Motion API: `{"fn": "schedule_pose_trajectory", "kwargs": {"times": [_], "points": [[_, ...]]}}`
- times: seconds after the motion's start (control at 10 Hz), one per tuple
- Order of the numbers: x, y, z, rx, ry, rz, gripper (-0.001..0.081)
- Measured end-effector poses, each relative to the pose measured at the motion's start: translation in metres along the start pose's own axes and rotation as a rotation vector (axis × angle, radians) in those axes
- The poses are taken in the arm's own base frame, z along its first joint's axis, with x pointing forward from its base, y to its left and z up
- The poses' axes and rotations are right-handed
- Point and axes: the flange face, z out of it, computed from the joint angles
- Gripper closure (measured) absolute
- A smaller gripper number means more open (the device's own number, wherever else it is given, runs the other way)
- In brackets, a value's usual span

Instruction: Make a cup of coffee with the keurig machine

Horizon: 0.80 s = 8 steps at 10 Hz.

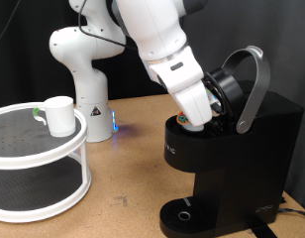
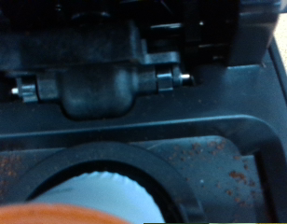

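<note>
In the wrist view the white ridged pod (image 2: pixel 97 191) sits inside the round chamber ring, so it is time for my gripper to open now.
The black keurig machine (image 1: pixel 242 149) stands at the exterior view's right with its grey-silver lid handle (image 1: pixel 254 84) raised and the lid open. My gripper (image 1: pixel 195 119) reaches down into the open pod chamber at the machine's top; its fingertips are hidden by the chamber rim. In the wrist view the keurig machine's round chamber ring (image 2: pixel 176 173) shows close up, with a white ridged pod (image 2: pixel 97 191) sitting in it and the lid's black underside (image 2: pixel 97 89) beyond. The white cup (image 1: pixel 59 115) stands on the white rack at the exterior view's left, far from the gripper.
A round white two-tier rack (image 1: pixel 24 157) with a dark mesh top holds the cup at the exterior view's left. The robot's white base (image 1: pixel 88 99) stands behind it. The machine's round drip tray (image 1: pixel 182 213) has nothing on it. The wooden table (image 1: pixel 128 169) lies between rack and machine.
</note>
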Motion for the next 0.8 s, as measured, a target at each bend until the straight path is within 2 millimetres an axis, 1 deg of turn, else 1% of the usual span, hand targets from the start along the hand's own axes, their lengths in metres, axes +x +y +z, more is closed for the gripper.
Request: {"fn": "schedule_pose_trajectory", "kwargs": {"times": [0.4,0.5,0.6,0.7,0.8], "points": [[0.002,-0.001,0.007,0.005,-0.011,-0.004,0.0382],[0.001,-0.001,0.009,0.007,-0.016,-0.002,0.0332],[0.001,0.0,0.012,0.009,-0.02,-0.001,0.0148],[0.001,0.0,0.013,0.01,-0.023,-0.001,0.0148],[0.001,0.0,0.014,0.011,-0.023,0.0,0.003]]}}
